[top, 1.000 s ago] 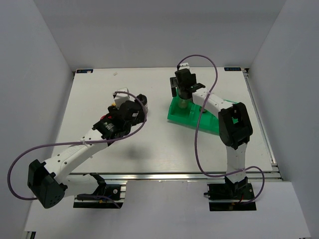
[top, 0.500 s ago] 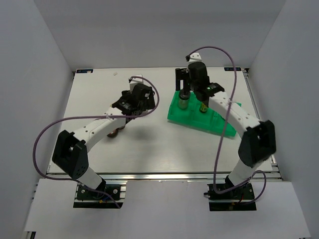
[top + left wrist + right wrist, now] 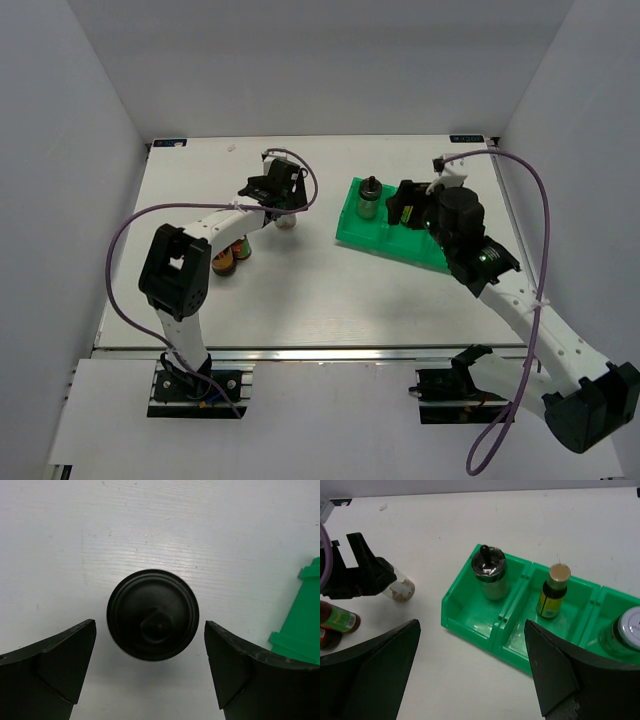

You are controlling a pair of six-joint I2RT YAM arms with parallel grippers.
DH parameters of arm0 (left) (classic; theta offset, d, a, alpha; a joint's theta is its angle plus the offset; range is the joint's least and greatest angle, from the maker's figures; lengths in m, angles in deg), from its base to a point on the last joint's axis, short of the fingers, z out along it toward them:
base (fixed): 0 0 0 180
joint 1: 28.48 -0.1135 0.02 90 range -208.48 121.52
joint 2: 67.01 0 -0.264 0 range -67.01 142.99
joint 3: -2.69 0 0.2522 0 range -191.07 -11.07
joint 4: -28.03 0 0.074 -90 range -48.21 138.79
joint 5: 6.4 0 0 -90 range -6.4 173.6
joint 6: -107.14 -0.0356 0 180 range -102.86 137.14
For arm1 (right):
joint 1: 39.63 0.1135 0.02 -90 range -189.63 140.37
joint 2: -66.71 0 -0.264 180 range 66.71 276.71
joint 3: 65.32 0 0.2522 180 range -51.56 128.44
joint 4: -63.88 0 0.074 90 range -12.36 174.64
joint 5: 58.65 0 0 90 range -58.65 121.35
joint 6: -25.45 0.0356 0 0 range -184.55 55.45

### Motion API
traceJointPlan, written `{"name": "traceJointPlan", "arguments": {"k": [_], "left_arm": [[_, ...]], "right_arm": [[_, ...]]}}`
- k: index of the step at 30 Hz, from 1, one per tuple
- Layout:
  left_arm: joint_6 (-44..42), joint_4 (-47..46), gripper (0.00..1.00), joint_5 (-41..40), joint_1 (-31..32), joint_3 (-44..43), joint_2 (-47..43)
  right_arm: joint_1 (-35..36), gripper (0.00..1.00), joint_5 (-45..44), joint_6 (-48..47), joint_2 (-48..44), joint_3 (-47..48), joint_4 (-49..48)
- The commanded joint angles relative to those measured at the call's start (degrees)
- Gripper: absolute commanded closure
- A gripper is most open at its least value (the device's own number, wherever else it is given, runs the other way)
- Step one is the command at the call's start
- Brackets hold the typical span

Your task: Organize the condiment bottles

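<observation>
I need to grab the clear bottle by its black cap with my left gripper next, so the bottle's glass base stays free to stand in the bin.
A clear bottle with a black cap stands on the white table left of the green bin. My left gripper hangs over it, open, one finger on each side, not touching; in the top view it hides most of that bottle. A second clear black-capped bottle stands in the bin's left compartment, a dark yellow-capped bottle in the middle one, and a jar with a white and red lid in the right one. My right gripper is open and empty above the bin.
A red-labelled bottle and another small bottle stand by the left arm's forearm; both show at the left edge of the right wrist view. The right arm crosses the bin's right end.
My right gripper has let go of the black-capped bottle in the bin's left compartment and drawn back to the right. My left arm has swung toward the back, over the other black-capped bottle.
</observation>
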State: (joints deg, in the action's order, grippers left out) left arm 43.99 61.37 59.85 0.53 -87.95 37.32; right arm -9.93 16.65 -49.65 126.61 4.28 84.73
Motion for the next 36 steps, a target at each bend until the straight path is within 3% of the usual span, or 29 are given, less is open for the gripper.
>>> {"name": "traceJointPlan", "arguments": {"k": [1, 7, 15, 18, 24, 26, 31, 36], "left_arm": [[-2.4, -2.5, 0.02, 1.7, -0.4, -4.4, 1.8], [-3.3, -1.8, 0.07, 3.0, -0.5, -7.6, 4.7], [-3.3, -1.5, 0.47, 4.4, -0.5, -5.7, 1.6], [-3.6, -2.1, 0.52, 5.0, -0.5, -4.2, -1.4], [-6.3, -2.4, 0.58, 11.1, 0.4, -2.6, -8.7], [-8.1, -2.0, 0.58, 9.8, 2.1, -2.7, -10.9], [-13.5, -1.2, 0.57, 4.4, 12.2, -5.9, -12.0], [-13.3, -1.2, 0.56, 9.4, 15.3, -9.1, -9.7]], "right_arm": [[-0.1, 0.11, -3.3, 4.1, -5.4, -4.4, -1.1], [-0.1, 0.11, -7.1, 6.2, -7.8, -6.4, 3.5], [-0.1, 0.11, -7.4, 7.6, -8.7, -7.8, 4.0], [-0.1, 0.11, -7.4, 7.5, -9.1, -8.3, 4.2], [-0.1, 0.11, -10.1, 8.0, -11.0, -9.8, 4.6], [-0.1, 0.11, -11.0, 8.1, -11.7, -10.6, 4.7], [-0.1, 0.11, -12.6, 9.2, -13.0, -11.4, 5.4], [-0.1, 0.11, -15.4, 10.3, -14.4, -12.0, 6.9]]}}
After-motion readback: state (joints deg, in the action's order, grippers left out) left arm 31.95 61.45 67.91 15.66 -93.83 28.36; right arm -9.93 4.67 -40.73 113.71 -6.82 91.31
